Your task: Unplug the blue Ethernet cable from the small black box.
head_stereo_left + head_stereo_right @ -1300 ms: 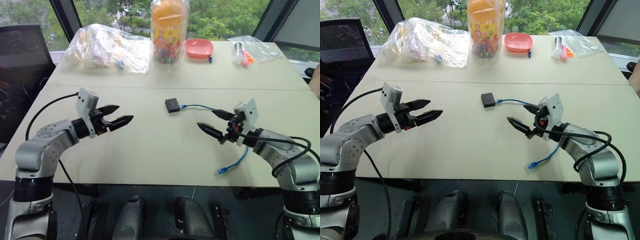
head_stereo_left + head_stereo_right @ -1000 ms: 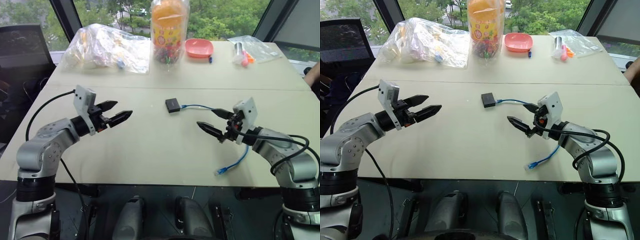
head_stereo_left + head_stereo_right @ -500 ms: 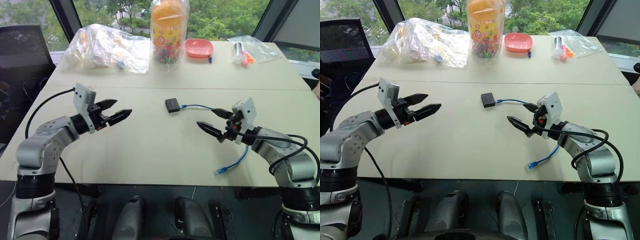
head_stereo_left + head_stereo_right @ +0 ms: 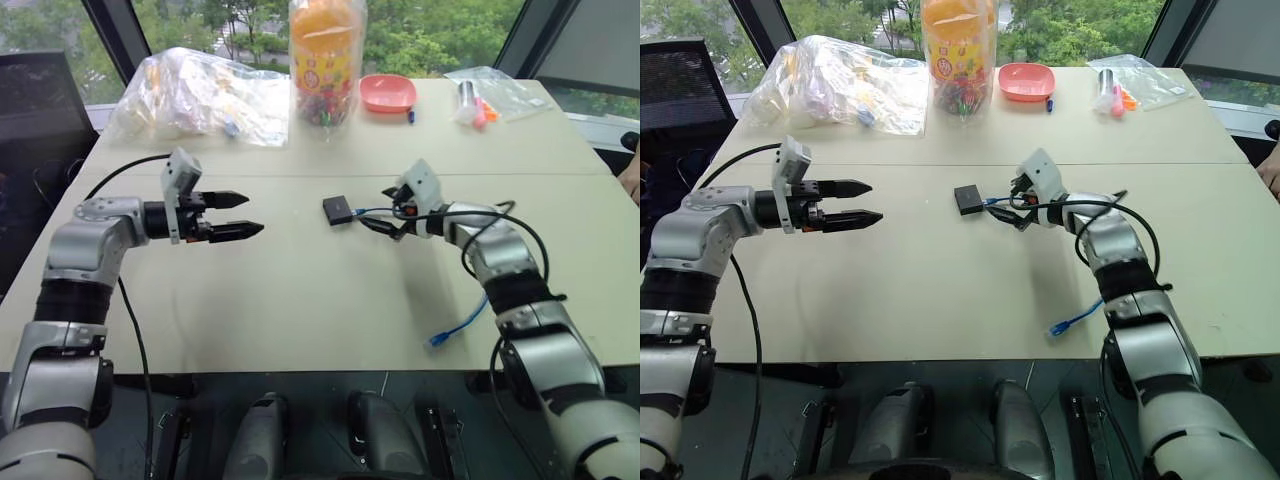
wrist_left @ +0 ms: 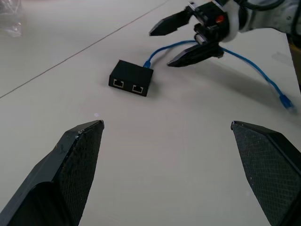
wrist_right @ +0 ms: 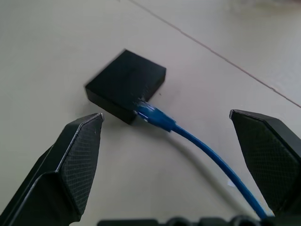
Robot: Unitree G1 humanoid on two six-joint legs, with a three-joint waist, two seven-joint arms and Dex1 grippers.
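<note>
The cable [image 6: 188, 136] and my right gripper's fingers crowd one edge of the box. My left gripper should next grab the box's end with empty ports.
The small black box [image 4: 337, 208] lies flat near the middle of the table, with two empty ports on the side facing my left gripper [image 5: 131, 78]. The blue Ethernet cable [image 6: 188, 136] is plugged into the opposite edge. It curves back under my right arm to a loose plug [image 4: 440, 340] near the table's front edge. My right gripper [image 4: 378, 208] is open just right of the box, one finger on either side of the cable close to the plug, touching nothing. My left gripper [image 4: 252, 213] hovers open and empty well to the left of the box, pointing at it.
At the back of the table are clear plastic bags [image 4: 200, 85], a tall jar [image 4: 325, 60] of coloured items, a red bowl [image 4: 388, 92] and a bag of markers [image 4: 485, 90]. A seam [image 4: 290, 176] runs across the table behind the box. A black chair [image 4: 680, 80] stands at the far left.
My right gripper has moved forward and left, from well short of the box to straddling the cable beside it. My left gripper turned to point more level at the box. The camera shifted.
</note>
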